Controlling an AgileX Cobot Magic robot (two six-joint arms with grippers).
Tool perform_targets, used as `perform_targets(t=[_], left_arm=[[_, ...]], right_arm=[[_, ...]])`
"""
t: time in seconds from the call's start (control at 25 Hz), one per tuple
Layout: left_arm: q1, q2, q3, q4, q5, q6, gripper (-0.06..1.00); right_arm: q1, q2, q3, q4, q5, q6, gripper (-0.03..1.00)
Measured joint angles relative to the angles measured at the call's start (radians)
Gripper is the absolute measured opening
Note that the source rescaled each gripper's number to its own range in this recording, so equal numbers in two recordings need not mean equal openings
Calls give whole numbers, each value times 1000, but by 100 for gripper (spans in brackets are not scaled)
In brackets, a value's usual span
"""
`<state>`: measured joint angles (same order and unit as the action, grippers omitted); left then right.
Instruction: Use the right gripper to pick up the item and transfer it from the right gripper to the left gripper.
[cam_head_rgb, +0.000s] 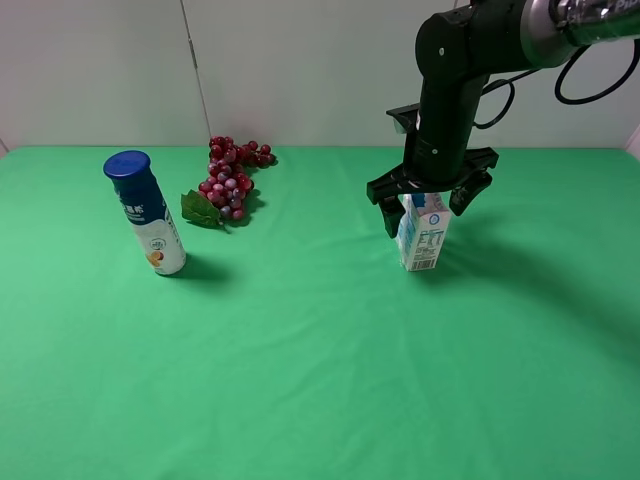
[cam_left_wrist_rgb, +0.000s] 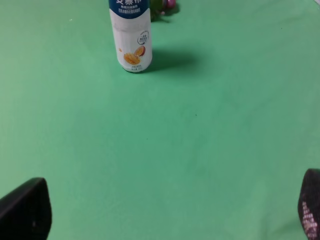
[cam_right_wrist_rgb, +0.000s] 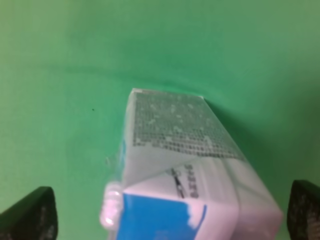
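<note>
My right gripper has both fingers reaching below the white carton's gable top (cam_head_rgb: 424, 202) (cam_right_wrist_rgb: 197, 187), beside the upper sides of the white carton, so it should close on the carton now.
The item, a small white carton with blue print (cam_head_rgb: 422, 235), stands upright on the green cloth at the right of centre. My right gripper (cam_head_rgb: 425, 205) hangs right over it, open, with one finger on each side of the carton's gable top. In the right wrist view the carton (cam_right_wrist_rgb: 185, 170) fills the space between the two fingertips (cam_right_wrist_rgb: 30, 217) and neither one touches it. My left gripper (cam_left_wrist_rgb: 165, 215) is open and empty over bare cloth. It does not show in the exterior high view.
A blue-capped white bottle (cam_head_rgb: 148, 215) stands at the left, also in the left wrist view (cam_left_wrist_rgb: 131, 35). A red grape bunch with a green leaf (cam_head_rgb: 232, 175) lies behind it towards the back. Green cloth (cam_head_rgb: 320, 380) covers the table.
</note>
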<state>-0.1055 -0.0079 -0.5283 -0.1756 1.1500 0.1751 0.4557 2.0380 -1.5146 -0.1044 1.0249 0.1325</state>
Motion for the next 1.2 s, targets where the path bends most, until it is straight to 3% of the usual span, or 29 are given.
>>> perform_targets(t=[0.12,0.36,0.52,1.0,1.2], left_arm=[[0,0,0,0,0,0,100],[0,0,0,0,0,0,100],[0,0,0,0,0,0,100],[0,0,0,-1,-1,0,100],[0,0,0,-1,-1,0,100]], right_arm=[[0,0,0,1,0,0,85],[0,0,0,1,-1,0,43],[0,0,0,13,-4,0,4],[0,0,-5,13,-5,0,1],[0,6,-83,0,62,0,1]])
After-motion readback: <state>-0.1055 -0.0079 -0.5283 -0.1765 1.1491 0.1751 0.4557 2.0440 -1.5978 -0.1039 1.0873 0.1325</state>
